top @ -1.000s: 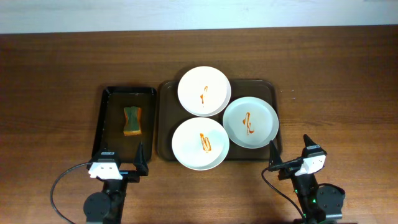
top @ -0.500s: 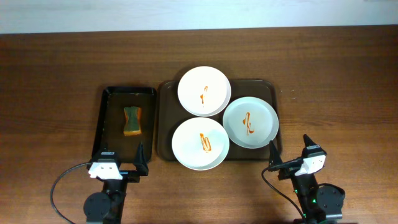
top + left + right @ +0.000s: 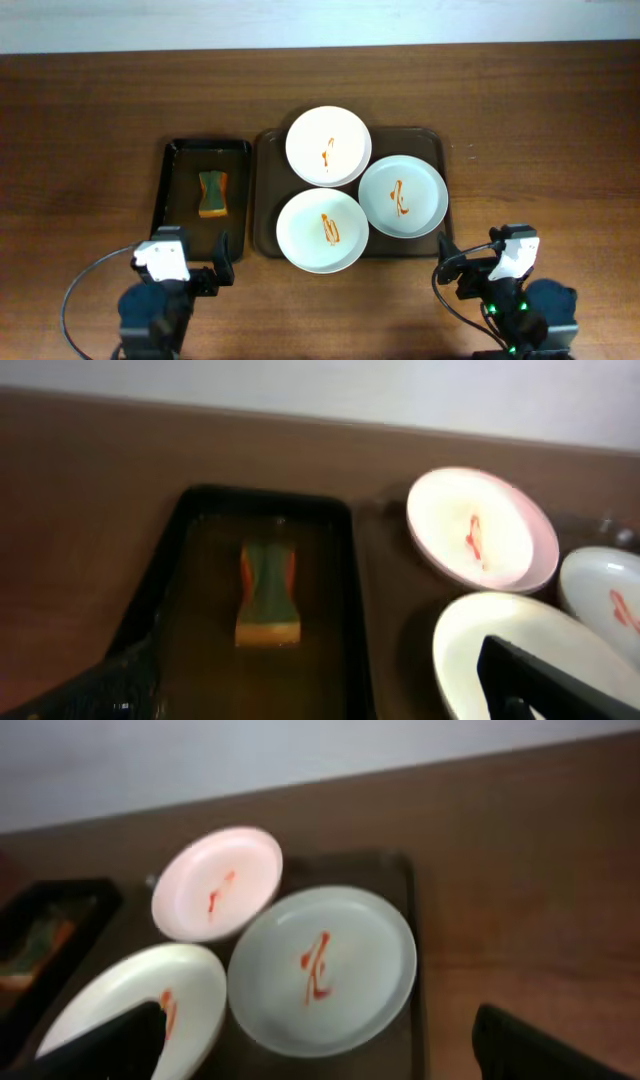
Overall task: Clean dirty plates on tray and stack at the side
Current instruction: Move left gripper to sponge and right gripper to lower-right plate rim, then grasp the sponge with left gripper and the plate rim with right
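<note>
The green and orange sponge needs to wipe plates with its flared end, so that end should stay free. My left gripper should next pinch the sponge across its narrow middle [image 3: 212, 193] [image 3: 268, 583].
Three white plates with orange-red squiggles lie on the brown tray [image 3: 263, 190]: a back plate [image 3: 328, 147], a right plate [image 3: 402, 197] and a front plate [image 3: 322, 231]. My left gripper [image 3: 200, 268] is open and empty near the table's front edge, in front of the black tray. My right gripper [image 3: 478, 262] is open and empty in front of the brown tray's right corner. The left wrist view shows the open jaws [image 3: 320, 700], the back plate [image 3: 480, 528] and the front plate [image 3: 470, 650]. The right wrist view shows the open jaws [image 3: 320, 1060] before the right plate [image 3: 322, 967].
A narrow black tray [image 3: 170, 195] left of the brown tray holds a green and orange sponge [image 3: 213, 193], which also shows in the left wrist view [image 3: 266, 592]. Bare wooden table lies to the far left, far right and behind the trays.
Both arms have risen a little and their wrists have tilted. The plates, trays and sponge have not moved.
</note>
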Available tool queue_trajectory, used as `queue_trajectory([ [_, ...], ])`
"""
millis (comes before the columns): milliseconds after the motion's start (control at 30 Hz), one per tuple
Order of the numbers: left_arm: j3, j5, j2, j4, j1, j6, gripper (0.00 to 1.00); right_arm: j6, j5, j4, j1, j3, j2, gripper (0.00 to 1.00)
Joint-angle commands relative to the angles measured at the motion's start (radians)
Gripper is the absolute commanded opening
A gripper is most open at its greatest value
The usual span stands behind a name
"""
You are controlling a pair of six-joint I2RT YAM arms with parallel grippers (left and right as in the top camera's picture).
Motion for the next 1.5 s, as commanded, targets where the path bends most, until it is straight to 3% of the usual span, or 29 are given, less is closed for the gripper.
queue_trajectory([
  [0,0.156,0.005,0.189,-0.073,0.005,-0.008,1.00,0.009,-0.033,-0.074,0.007,0.148,0.151,0.98],
  [233,0.544,0.038,0.618,-0.421,0.005,-0.008,1.00,0.005,-0.061,-0.342,0.007,0.431,0.533,0.98],
  [367,0.614,0.039,0.748,-0.517,0.005,-0.005,1.00,0.005,-0.199,-0.307,0.007,0.457,0.649,1.00],
  [433,0.614,0.037,0.771,-0.500,0.005,-0.005,1.00,0.006,-0.207,-0.310,0.011,0.457,0.694,0.90],
  [533,0.616,0.036,0.791,-0.410,0.005,-0.005,1.00,0.034,-0.213,-0.302,0.076,0.457,0.740,0.84],
  [633,0.639,0.002,0.863,-0.314,0.005,-0.005,0.93,0.111,-0.187,-0.237,0.193,0.457,0.819,0.77],
  [800,0.688,-0.033,1.103,-0.227,0.006,-0.005,0.91,0.258,-0.152,-0.149,0.348,0.457,1.032,0.55],
  [867,0.688,-0.034,1.213,-0.174,0.006,-0.005,0.86,0.335,-0.130,-0.116,0.388,0.457,1.141,0.50],
  [967,0.688,-0.052,1.285,-0.126,0.006,-0.005,0.84,0.373,-0.126,-0.047,0.404,0.457,1.276,0.39],
  [1067,0.688,-0.121,1.320,-0.090,0.006,-0.005,0.77,0.414,-0.119,0.005,0.404,0.457,1.362,0.38],
  [1300,0.688,-0.121,1.357,-0.080,0.006,-0.005,0.76,0.424,-0.118,0.058,0.404,0.457,1.399,0.14],
  [1467,0.687,-0.121,1.358,-0.073,0.006,-0.005,0.75,0.424,-0.118,0.061,0.404,0.457,1.399,0.04],
])
